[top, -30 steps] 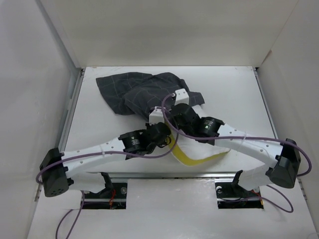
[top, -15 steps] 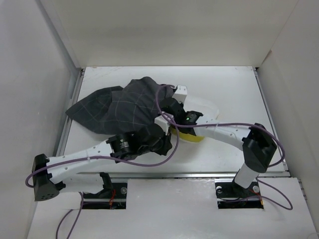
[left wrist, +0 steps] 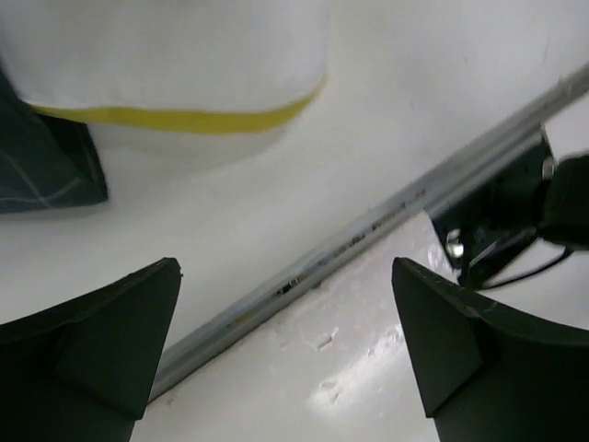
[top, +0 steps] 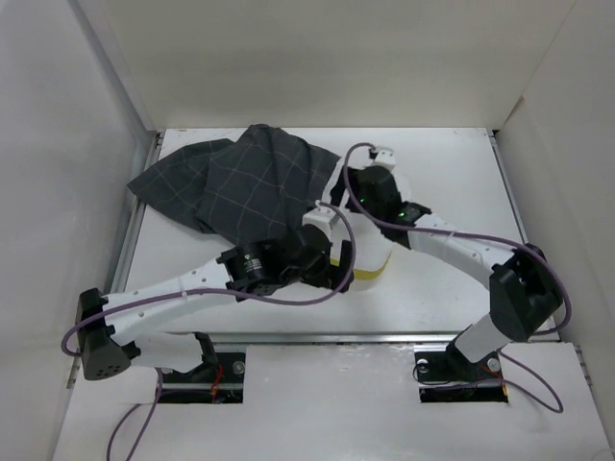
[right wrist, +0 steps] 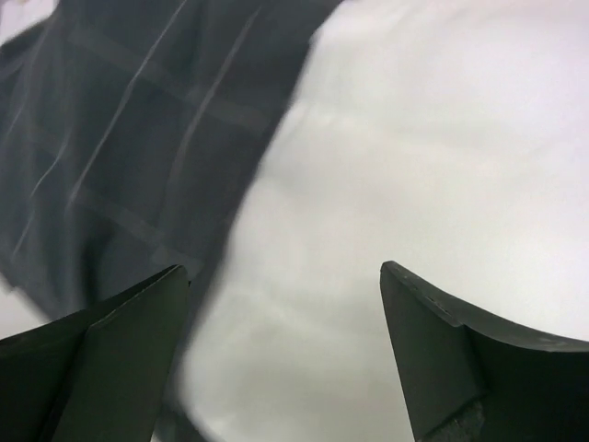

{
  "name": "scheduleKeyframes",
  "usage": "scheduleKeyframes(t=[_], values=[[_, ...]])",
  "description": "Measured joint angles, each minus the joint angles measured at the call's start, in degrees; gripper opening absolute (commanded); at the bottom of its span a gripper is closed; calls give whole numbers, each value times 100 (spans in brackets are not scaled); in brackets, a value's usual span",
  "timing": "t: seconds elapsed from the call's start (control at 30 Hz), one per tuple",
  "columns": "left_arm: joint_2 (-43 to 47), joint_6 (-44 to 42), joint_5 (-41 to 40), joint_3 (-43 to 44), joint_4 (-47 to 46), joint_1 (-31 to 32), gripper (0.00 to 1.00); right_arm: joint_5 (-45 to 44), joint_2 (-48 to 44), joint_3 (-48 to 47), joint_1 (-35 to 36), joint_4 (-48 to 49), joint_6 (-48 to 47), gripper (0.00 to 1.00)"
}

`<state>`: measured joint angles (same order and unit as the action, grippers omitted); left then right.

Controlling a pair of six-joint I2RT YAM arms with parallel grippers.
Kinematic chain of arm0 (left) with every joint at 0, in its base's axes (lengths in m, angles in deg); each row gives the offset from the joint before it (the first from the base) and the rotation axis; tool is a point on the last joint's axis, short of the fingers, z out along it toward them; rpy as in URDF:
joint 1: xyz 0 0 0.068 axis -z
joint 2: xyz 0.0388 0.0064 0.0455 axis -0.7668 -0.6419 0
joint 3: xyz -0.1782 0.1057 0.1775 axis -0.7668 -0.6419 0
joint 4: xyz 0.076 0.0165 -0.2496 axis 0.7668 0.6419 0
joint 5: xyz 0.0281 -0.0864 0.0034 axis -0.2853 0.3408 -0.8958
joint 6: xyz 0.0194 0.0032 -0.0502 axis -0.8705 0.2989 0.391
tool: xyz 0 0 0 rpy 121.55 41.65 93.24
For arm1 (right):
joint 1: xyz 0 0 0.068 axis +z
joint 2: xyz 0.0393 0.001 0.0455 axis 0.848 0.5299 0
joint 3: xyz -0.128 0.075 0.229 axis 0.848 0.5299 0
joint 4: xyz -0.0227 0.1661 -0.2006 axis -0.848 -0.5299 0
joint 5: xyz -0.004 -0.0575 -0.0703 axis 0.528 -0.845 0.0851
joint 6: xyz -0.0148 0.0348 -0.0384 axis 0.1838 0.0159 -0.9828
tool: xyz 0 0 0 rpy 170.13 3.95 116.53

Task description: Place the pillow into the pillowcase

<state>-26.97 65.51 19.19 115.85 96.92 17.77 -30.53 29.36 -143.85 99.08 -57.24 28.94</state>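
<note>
I should reach the pillowcase (top: 240, 182) with my left gripper and grab its open edge beside the pillow, so the pillow stays free to slide inside.
The dark checked pillowcase (top: 240, 182) lies spread over the back left of the table. From its near right side the white pillow (top: 378, 254) sticks out, its yellow seam showing; the rest is hidden under cloth and arms. My left gripper (top: 334, 271) hovers just in front of the pillow's near end, open and empty. In the left wrist view (left wrist: 285, 313) the pillow (left wrist: 175, 46) and a pillowcase corner (left wrist: 41, 170) lie beyond the fingers. My right gripper (top: 344, 197) is open over the pillowcase edge. Its wrist view (right wrist: 285, 313) shows the pillowcase (right wrist: 110, 138) beside the pillow (right wrist: 396, 175).
A metal rail (left wrist: 368, 235) runs along the table's near edge, in front of my left gripper. White walls (top: 86, 144) enclose the table on the left, back and right. The right arm's base (top: 461, 355) stands at the near right.
Both grippers have opened and let go of the cloth. The pillowcase now lies flatter and further back. The right gripper moved back and right; the left one stays by the pillow's near end.
</note>
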Motion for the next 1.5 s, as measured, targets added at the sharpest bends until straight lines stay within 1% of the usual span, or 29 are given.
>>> scheduleKeyframes(t=[0.07, 0.13, 0.23, 0.3, 0.33, 0.4, 0.43, 0.5, 0.57, 0.67, 0.73, 0.77, 0.87, 0.93, 0.97, 1.0, 1.03, 1.1, 1.17, 1.23, 1.33, 1.4, 1.47, 1.5], values=[[-9, 90, -227, 179, 31, -343, 100, 289, -44, -74, -603, -17, -229, 90], [-85, 181, -474, 319, 33, -791, 100, 573, 140, -339, -1246, -138, -516, 90], [-522, 278, -673, 538, -94, -1641, 100, 977, 944, -1204, -1985, -345, -946, 89], [-1078, 280, -695, 750, -168, -2210, 100, 1318, 1598, -1768, -2240, -391, -1193, 86], [-1410, 271, -686, 874, -227, -2444, 100, 1530, 1904, -1980, -2332, -442, -1300, 81], [-2079, 229, -660, 1165, -256, -2837, 100, 1888, 2363, -2146, -2435, -540, -1508, 78], [-2411, 195, -638, 1314, -293, -2999, 100, 2041, 2494, -2133, -2452, -584, -1569, 74], [-2975, 98, -608, 1576, -282, -3224, 100, 2352, 2555, -1943, -2461, -479, -1687, 71], [-3412, -39, -581, 1902, -190, -3324, 99, 2649, 2284, -1526, -2459, -170, -1742, 68], [-3733, -323, -621, 2310, 4, -3355, 99, 3126, 1311, -280, -2365, 229, -1755, 68], [-3768, -503, -649, 2505, 83, -3355, 99, 3342, 625, 435, -2109, 260, -1759, 68], [-3768, -597, -667, 2586, 81, -3357, 99, 3451, 321, 710, -1871, 221, -1757, 68], [-3766, -822, -695, 2789, -2, -3364, 100, 3987, -256, 1115, -879, 33, -1709, 68], [-3740, -931, -776, 2833, -42, -3351, 100, 4345, -472, 1193, -267, -94, -1670, 68], [-3689, -970, -872, 2817, -26, -3331, 100, 4500, -595, 1204, -26, -195, -1657, 70], [-3613, -984, -984, 2771, -7, -3309, 100, 4531, -793, 1207, 164, -350, -1646, 74], [-3486, -986, -1091, 2693, -2, -3276, 100, 4472, -962, 1200, 199, -483, -1644, 76], [-3093, -922, -1340, 2380, -4, -3134, 100, 4109, -1447, 1174, 138, -850, -1624, 80], [-2524, -791, -1547, 2013, 136, -2881, 100, 3663, -1906, 1060, -111, -1178, -1561, 84], [-1878, -557, -1674, 1613, 223, -2551, 100, 3254, -2302, 935, -551, -1386, -1423, 86], [-1051, -116, -1766, 1029, 428, -2044, 100, 2761, -2618, 861, -1427, -1565, -1235, 87], [-780, 247, -1773, 691, 636, -1762, 100, 2588, -2638, 861, -1895, -1731, -1182, 87], [-879, 575, -1768, 413, 745, -1561, 100, 2505, -2570, 868, -2138, -1886, -1178, 87], [-1069, 717, -1764, 317, 798, -1497, 100, 2498, -2529, 879, -2166, -1930, -1182, 87]])
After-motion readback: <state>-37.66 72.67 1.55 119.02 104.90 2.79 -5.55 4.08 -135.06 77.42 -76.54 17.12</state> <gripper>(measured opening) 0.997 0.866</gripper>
